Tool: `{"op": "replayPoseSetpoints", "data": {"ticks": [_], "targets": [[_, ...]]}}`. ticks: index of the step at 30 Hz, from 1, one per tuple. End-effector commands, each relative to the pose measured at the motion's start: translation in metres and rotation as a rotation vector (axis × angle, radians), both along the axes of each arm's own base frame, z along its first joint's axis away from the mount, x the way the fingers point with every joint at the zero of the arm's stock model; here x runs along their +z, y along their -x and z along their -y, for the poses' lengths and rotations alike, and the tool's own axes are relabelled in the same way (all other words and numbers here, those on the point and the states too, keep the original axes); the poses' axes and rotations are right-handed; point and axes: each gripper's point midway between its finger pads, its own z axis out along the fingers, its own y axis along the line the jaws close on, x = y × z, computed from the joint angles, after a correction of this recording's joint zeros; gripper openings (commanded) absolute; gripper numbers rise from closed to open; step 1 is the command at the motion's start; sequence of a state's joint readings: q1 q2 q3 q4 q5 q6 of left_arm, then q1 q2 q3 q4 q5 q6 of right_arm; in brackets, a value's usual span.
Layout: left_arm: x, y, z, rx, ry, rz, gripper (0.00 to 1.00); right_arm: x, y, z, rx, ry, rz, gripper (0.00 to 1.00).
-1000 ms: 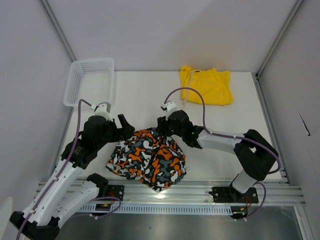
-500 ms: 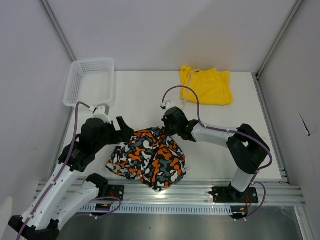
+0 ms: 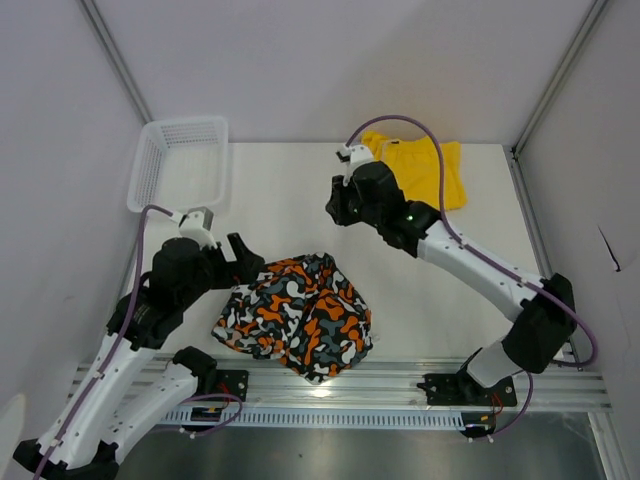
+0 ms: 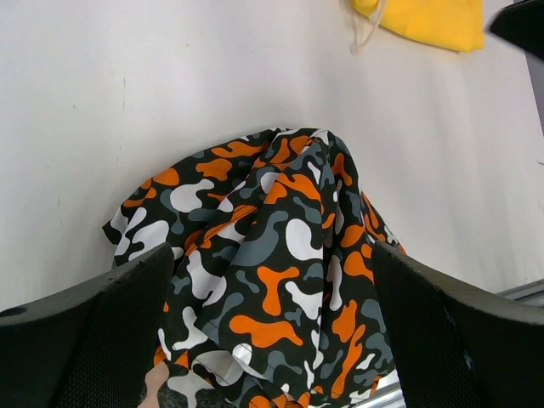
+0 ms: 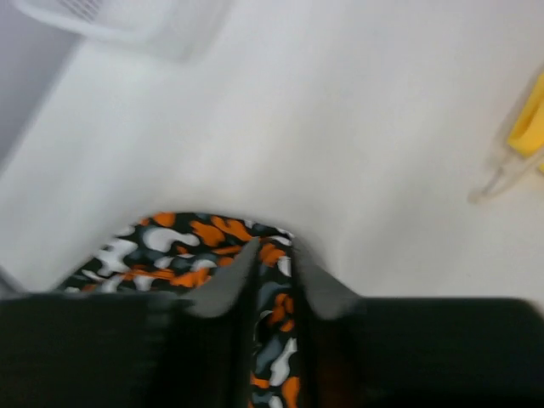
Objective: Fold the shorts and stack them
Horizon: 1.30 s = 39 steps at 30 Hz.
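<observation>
The far edge of the patterned shorts is bunched. My right gripper should pinch that edge next, so the crumpled cloth can be lifted and spread out before folding.
The patterned shorts (image 3: 300, 315) lie bunched on the white table near its front edge, orange, white, black and grey blotches. My left gripper (image 3: 246, 262) hovers at their left side, and the left wrist view shows its jaws wide open (image 4: 272, 255) with the fabric (image 4: 280, 204) spread below and between them. Lifted to the table's middle, my right gripper (image 3: 338, 212) is apart from that cloth; its jaws (image 5: 276, 263) stand a narrow gap apart with nothing in it. The yellow shorts (image 3: 445, 175) lie flat at the back right, partly hidden by the right arm.
A white mesh basket (image 3: 180, 160) stands at the back left corner. A pale drawstring (image 4: 367, 30) trails from the yellow shorts (image 4: 425, 21). The metal rail (image 3: 400, 385) runs along the near table edge, close to the patterned pile.
My right gripper closed at the top edge of the patterned shorts, then rose and swung back toward the yellow pair without fabric. The left arm eased slightly left. The patterned pile barely shifted.
</observation>
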State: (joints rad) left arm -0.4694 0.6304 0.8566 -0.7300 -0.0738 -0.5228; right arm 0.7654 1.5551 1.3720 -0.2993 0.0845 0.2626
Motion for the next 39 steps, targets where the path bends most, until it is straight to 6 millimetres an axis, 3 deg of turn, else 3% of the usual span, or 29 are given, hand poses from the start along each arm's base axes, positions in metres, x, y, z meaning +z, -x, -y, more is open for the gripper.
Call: {"op": "replayPoseSetpoints", "data": {"ticks": [1,2,3,5,6,10,13,17,21,27,28,34,39], "targets": [[0.007,0.003,0.003,-0.033,0.001,0.019,0.99,0.015,0.029,0.007,0.035,-0.01,-0.073,0.33],[0.006,0.003,0.004,-0.04,0.004,0.015,0.99,0.005,0.033,0.009,0.033,0.005,-0.095,0.36],[0.002,0.004,0.007,-0.053,0.003,0.001,0.99,-0.026,0.041,0.017,0.023,0.048,-0.147,0.37],[-0.006,0.003,0.008,-0.057,-0.007,-0.026,0.99,-0.049,0.049,0.023,0.001,0.052,-0.182,0.42],[-0.012,0.003,0.008,-0.058,-0.012,-0.039,0.99,-0.077,0.06,0.03,-0.003,0.069,-0.24,0.45],[-0.025,0.005,0.01,-0.07,-0.015,-0.061,0.99,-0.122,0.077,0.028,0.005,0.102,-0.308,0.66],[-0.023,0.007,0.01,-0.071,-0.01,-0.054,0.99,-0.141,0.084,0.019,0.021,0.146,-0.337,0.66],[-0.006,0.008,0.009,-0.111,-0.036,-0.01,0.99,-0.171,0.082,0.006,0.032,0.188,-0.383,0.66],[-0.007,0.003,-0.016,-0.035,-0.181,-0.041,0.99,-0.178,0.077,-0.002,0.011,0.177,-0.391,0.66],[-0.002,-0.011,-0.007,-0.082,-0.188,0.041,0.99,-0.171,0.078,0.001,-0.066,0.128,-0.372,0.67],[-0.013,-0.012,-0.008,-0.079,-0.2,0.029,0.99,-0.161,0.077,0.0,-0.067,0.098,-0.351,0.67],[-0.016,-0.019,-0.01,-0.048,-0.209,0.035,0.99,-0.128,0.087,-0.002,-0.051,-0.057,-0.3,0.73],[-0.018,-0.02,-0.011,-0.039,-0.206,0.044,0.99,-0.13,0.086,-0.008,-0.062,-0.063,-0.324,0.74]]}}
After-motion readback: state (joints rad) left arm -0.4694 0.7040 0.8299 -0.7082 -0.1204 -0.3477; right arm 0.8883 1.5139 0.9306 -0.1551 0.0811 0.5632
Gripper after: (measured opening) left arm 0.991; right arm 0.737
